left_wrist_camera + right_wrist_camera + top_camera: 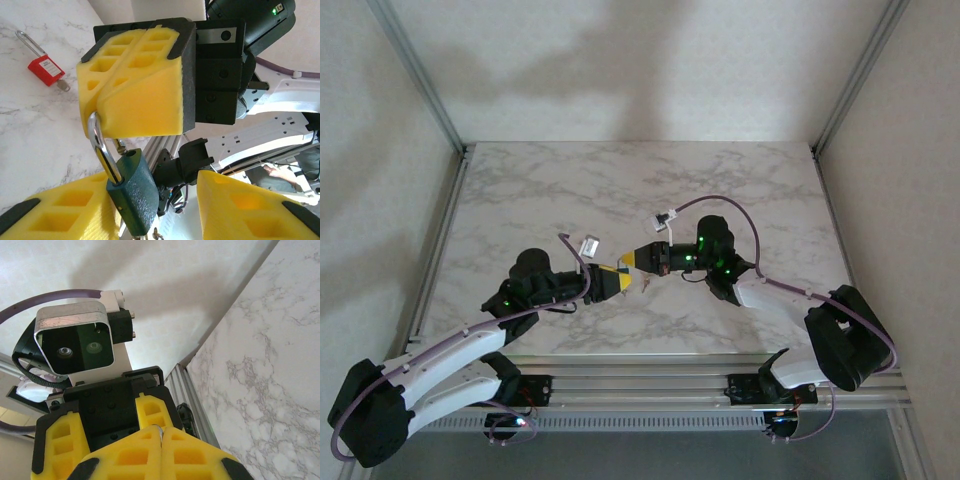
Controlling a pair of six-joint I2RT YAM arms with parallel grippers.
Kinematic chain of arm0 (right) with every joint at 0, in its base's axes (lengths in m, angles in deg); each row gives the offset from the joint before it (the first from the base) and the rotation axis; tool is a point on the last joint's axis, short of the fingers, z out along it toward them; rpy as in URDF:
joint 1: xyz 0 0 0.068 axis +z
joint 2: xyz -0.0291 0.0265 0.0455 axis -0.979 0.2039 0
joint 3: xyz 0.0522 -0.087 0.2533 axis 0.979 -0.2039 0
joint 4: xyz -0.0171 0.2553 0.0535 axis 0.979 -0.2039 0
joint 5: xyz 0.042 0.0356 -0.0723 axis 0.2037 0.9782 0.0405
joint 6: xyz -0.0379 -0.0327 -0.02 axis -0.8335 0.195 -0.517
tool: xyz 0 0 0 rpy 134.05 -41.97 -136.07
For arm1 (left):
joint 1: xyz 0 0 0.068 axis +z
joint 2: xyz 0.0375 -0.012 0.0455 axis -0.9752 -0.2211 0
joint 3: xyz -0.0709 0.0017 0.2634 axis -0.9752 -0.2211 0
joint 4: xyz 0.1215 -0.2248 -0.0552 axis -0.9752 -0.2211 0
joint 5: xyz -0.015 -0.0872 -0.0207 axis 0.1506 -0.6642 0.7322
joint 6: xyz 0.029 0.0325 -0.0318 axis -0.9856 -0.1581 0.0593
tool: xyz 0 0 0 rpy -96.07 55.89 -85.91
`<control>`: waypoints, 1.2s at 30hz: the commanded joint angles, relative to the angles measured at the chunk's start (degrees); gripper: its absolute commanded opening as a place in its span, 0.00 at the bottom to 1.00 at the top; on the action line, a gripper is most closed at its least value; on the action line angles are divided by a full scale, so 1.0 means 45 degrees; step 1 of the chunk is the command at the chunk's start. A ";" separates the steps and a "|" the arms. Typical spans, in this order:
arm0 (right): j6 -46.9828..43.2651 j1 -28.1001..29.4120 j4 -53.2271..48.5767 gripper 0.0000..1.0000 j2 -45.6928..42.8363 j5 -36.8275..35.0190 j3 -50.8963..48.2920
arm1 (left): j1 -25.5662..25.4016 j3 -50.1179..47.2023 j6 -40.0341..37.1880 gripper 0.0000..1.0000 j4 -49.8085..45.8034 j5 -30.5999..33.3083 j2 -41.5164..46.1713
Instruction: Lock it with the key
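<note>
My right gripper holds the padlock's shackle and the key end should stay free, so my left gripper should next grab the dark green padlock's body (pixel 133 193) across its sides to lock it.
A dark green padlock (pixel 134 197) hangs by its silver shackle (pixel 98 147), whose short leg stands out of the body. My right gripper (pixel 100 107) is shut on the shackle's top; a sliver of metal shows between its pads (pixel 161 432). My left gripper (pixel 165 205) is open, with a yellow finger on each side of the lock body, which leans near the left finger (pixel 65 205). A small metal piece, seemingly the key (pixel 157 233), pokes out under the lock. In the top view, both grippers (pixel 623 283) (pixel 638 262) meet above the table's middle.
A red padlock (pixel 45 67) with a long shackle and a key in it lies flat on the marble table (pixel 620 190), off to the left. Aluminium rails (pixel 650 380) run along the near edge. Walls close in the table's sides and back.
</note>
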 commanded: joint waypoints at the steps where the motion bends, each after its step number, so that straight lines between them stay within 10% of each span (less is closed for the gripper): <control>1: -0.0021 -0.0016 0.0129 0.00 -0.0133 -0.0758 -0.0288 | -0.0184 0.0570 -0.0428 0.39 0.0545 -0.0473 0.0309; 16: -0.0009 -0.0018 0.0349 0.00 -0.0394 -0.0774 -0.0437 | -0.0176 0.0473 -0.0587 0.00 0.0344 -0.0375 0.0273; 36: -0.0513 -0.0039 -0.0277 0.14 -0.0885 -0.0724 -0.0435 | -0.0195 0.0702 -0.0975 0.00 -0.0321 -0.0192 0.0002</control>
